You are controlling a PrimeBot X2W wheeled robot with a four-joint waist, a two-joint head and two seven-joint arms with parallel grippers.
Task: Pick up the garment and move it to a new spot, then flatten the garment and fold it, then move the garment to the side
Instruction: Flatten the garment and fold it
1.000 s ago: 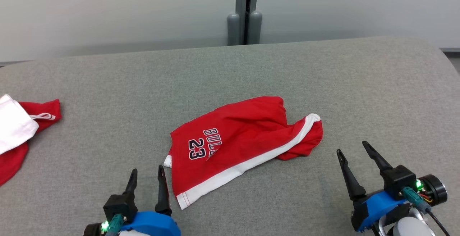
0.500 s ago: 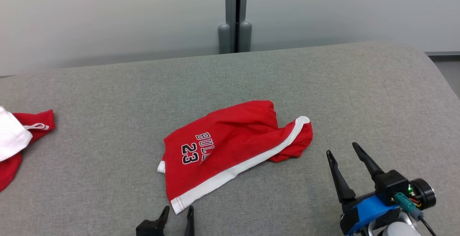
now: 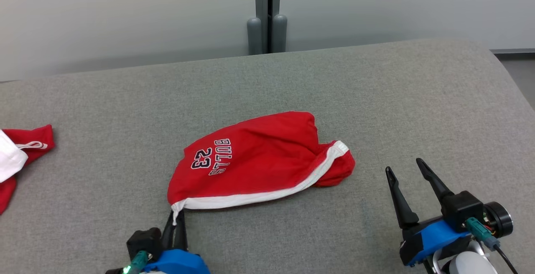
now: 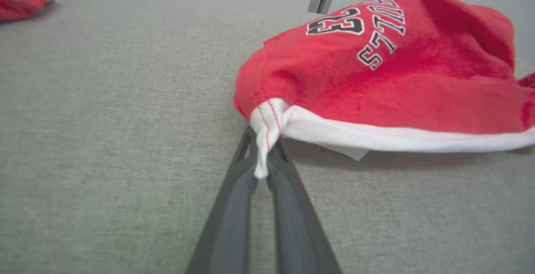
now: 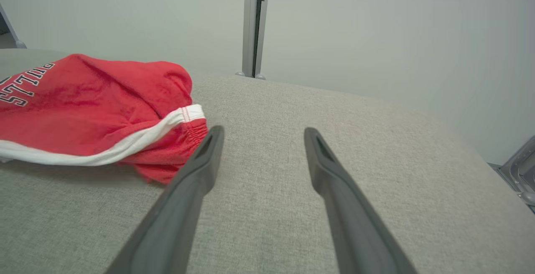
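Note:
My right gripper reaches the shorts next and pinches the white trim's loose corner (image 3: pixel 341 148), which stands up above the slack, crumpled red cloth (image 3: pixel 337 173).
The garment (image 3: pixel 255 161) is a pair of red shorts with white trim and "BULLS 23" print, lying crumpled mid-surface. My left gripper (image 3: pixel 177 219) is shut on its white-hemmed near-left corner, which it lifts slightly; in the left wrist view the garment (image 4: pixel 376 77) has that hem pinched at the left gripper (image 4: pixel 263 157) tips. My right gripper (image 3: pixel 403 169) stands open to the right of the shorts, off the cloth. In the right wrist view the right gripper (image 5: pixel 261 134) spreads over bare fabric, with the garment (image 5: pixel 92 102) at its left.
The grey padded surface (image 3: pixel 376 98) stretches wide, curving down at the right. Another red and white garment (image 3: pixel 21 153) lies at the far left edge. A pale wall with a grey post (image 3: pixel 267 11) stands behind.
My left gripper has shut on the shorts' near-left corner and raised it, pulling that side of the cloth leftward. The head camera has shifted. The right gripper stays open.

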